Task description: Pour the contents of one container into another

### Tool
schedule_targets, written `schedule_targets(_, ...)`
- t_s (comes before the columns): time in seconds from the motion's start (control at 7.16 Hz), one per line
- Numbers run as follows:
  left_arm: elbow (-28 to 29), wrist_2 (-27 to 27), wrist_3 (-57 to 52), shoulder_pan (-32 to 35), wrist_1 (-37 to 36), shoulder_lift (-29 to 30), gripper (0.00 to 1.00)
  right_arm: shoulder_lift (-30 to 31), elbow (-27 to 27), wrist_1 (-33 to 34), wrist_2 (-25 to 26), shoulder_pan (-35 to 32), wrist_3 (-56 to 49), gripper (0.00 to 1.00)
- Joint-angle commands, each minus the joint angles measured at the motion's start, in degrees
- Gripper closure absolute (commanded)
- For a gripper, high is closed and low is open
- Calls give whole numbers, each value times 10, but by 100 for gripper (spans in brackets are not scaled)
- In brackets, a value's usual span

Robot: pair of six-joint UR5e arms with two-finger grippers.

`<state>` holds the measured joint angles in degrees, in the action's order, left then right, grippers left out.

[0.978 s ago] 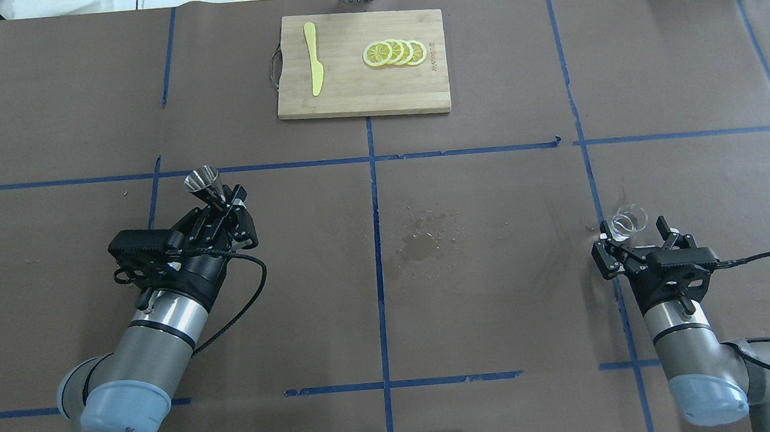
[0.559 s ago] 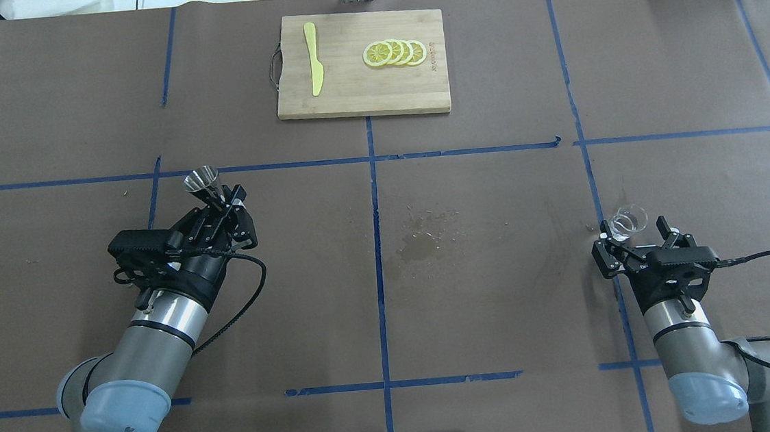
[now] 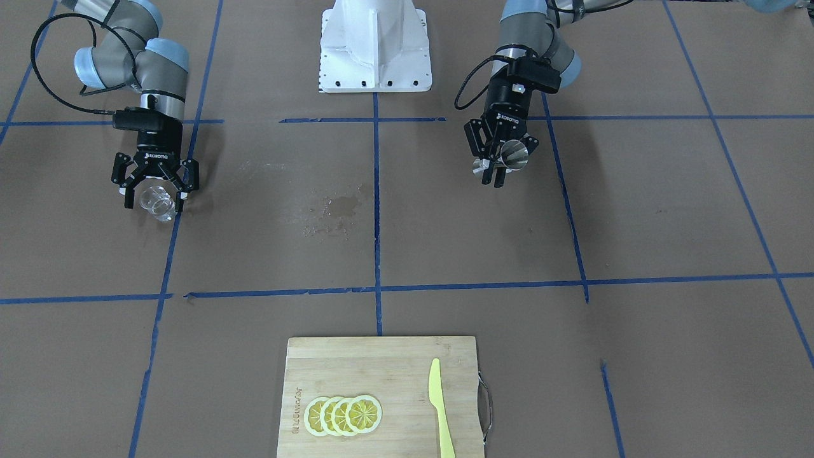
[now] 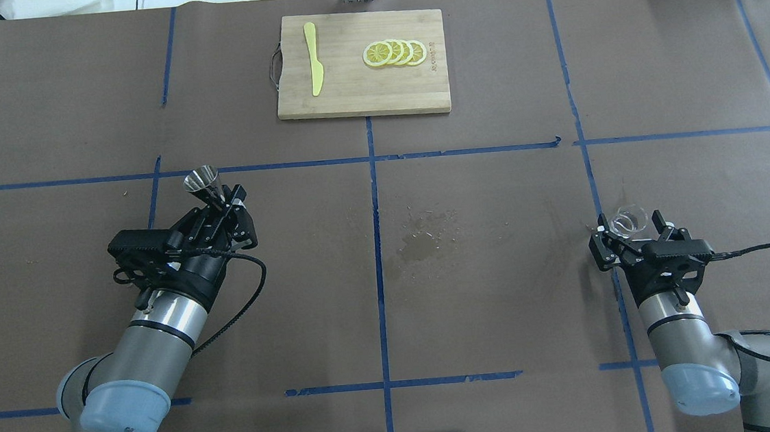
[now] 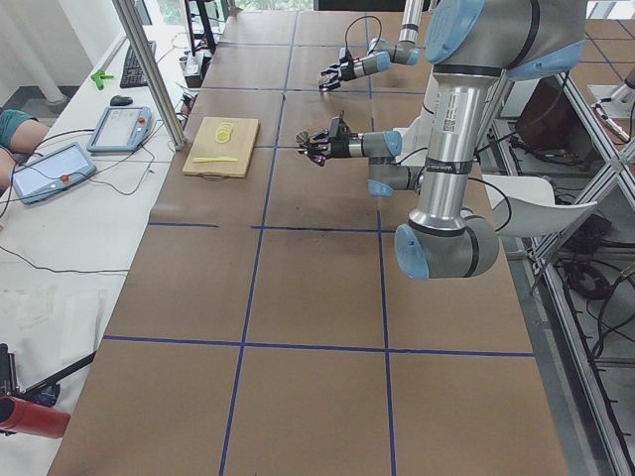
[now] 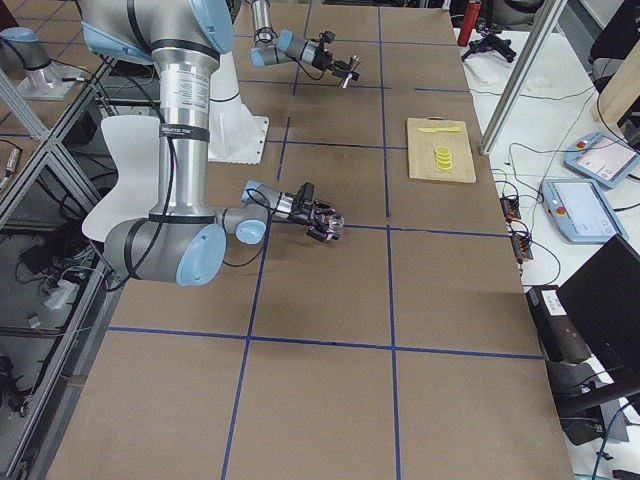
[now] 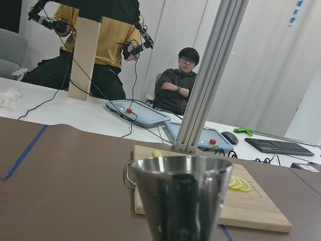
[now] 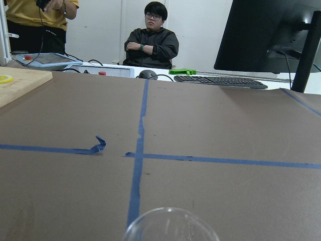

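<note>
The right gripper grips the clear glass cup by its body (image 3: 158,203) next, to pour between the steel jigger (image 3: 514,154) and the cup.
The steel jigger (image 4: 202,179) is held off the table, tilted, with my left gripper (image 4: 224,200) shut on its waist; its wide cup fills the bottom of the left wrist view (image 7: 183,201). From the front, the jigger (image 3: 514,154) sits in that gripper (image 3: 502,166). At the table's right, the clear glass cup (image 4: 626,222) sits on the brown paper. My right gripper (image 4: 630,228) is open, one finger on each side of the cup and not touching it. The front view shows the glass cup (image 3: 158,202) between those fingers (image 3: 129,196). Only its rim (image 8: 170,226) shows in the right wrist view.
A wooden cutting board (image 4: 348,92) lies at the far middle with lemon slices (image 4: 394,52) and a yellow knife (image 4: 313,67). A wet stain (image 4: 418,242) marks the paper at the centre. Operators sit beyond the table's far edge.
My right gripper has moved slightly forward, so its fingers now reach a little further along the glass cup. The left arm and jigger have stayed still.
</note>
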<state>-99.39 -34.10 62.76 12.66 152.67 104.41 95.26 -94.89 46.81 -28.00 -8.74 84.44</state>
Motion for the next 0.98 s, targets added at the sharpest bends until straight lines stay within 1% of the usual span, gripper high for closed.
schedule_targets(0.0, 1, 0, 0, 0, 0, 0, 100, -3, 1, 0, -1, 0, 0, 20)
schedule_targets(0.14, 2, 0, 0, 0, 0, -1, 100, -6, 1, 0, -1, 0, -1, 32)
schedule_targets(0.28, 2, 0, 0, 0, 0, -1, 100, -6, 1, 0, -1, 0, -1, 32)
schedule_targets(0.56, 1, 0, 0, 0, 0, -1, 100, -6, 1, 0, -1, 0, -1, 28)
schedule_targets(0.84, 1, 0, 0, 0, 0, 0, 100, -6, 1, 0, -2, 1, -1, 27)
